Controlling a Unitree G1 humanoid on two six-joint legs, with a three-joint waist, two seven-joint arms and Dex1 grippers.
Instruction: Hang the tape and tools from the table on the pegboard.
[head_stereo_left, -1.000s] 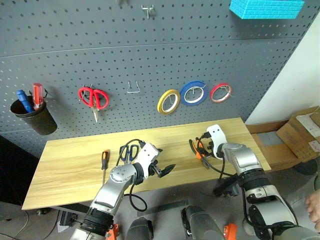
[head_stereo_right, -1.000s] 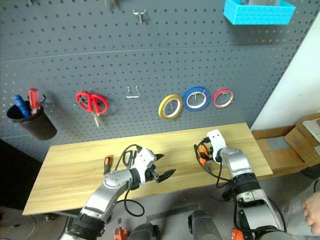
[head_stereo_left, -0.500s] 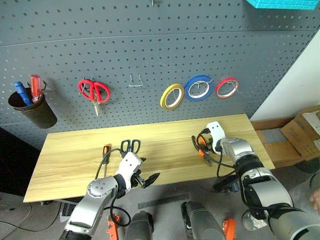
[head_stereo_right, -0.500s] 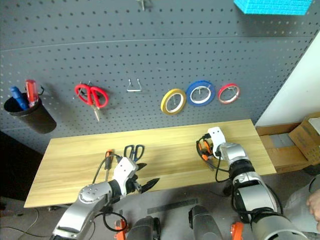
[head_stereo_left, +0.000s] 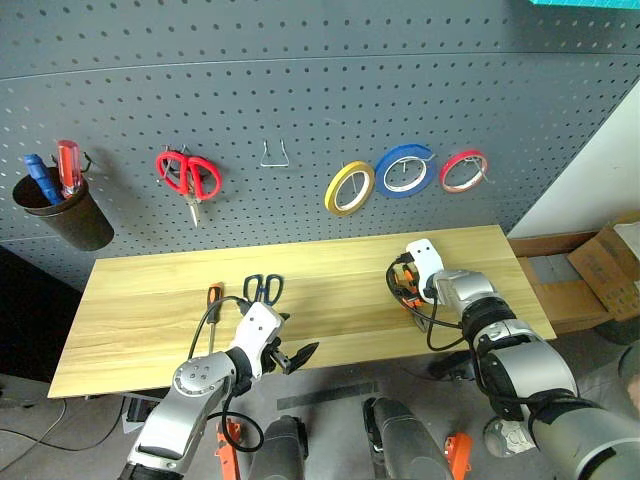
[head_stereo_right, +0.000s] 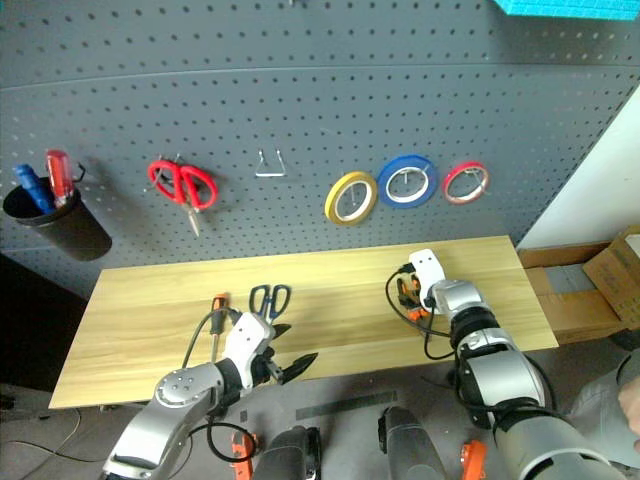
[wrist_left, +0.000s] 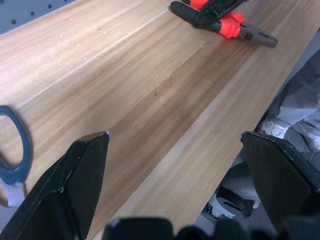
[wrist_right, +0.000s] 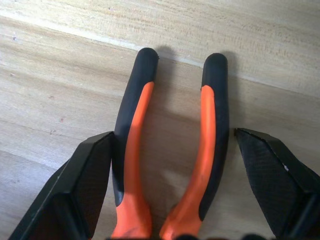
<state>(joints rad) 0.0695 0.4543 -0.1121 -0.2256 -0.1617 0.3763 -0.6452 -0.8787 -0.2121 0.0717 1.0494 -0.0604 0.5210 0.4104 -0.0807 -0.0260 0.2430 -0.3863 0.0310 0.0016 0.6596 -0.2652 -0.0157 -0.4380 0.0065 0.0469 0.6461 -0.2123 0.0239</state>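
Observation:
My right gripper grabs the orange-and-black pliers by their two handles next, to hang the pliers on the pegboard (head_stereo_left: 300, 80).
The orange-and-black pliers (wrist_right: 134, 125) lie on the table (head_stereo_left: 140, 335) at its right end. My right gripper (wrist_right: 173, 135) stands open over them, one finger outside each handle. Further left on the table are the blue-handled scissors (head_stereo_left: 263, 288) and the small orange-and-black screwdriver (head_stereo_left: 211, 310). My left gripper (head_stereo_left: 296, 342) hangs open with nothing in it at the table's front edge, just right of the scissors. The blue tape (head_stereo_left: 405, 170) hangs on a pegboard (head_stereo_left: 300, 80) hook between a yellow roll (head_stereo_left: 349, 188) and a red roll (head_stereo_left: 463, 171).
Red-handled scissors (head_stereo_left: 188, 175) hang at the pegboard's left, and a bare wire hook (head_stereo_left: 274, 155) sits right of them. A black cup (head_stereo_left: 58, 215) with a blue and a red screwdriver hangs at the far left. Cardboard boxes (head_stereo_left: 610, 265) stand on the floor to the right.
The camera has tilted down. My left gripper has drawn back and left from over the table's middle to its front edge. The right gripper has stayed over the pliers.

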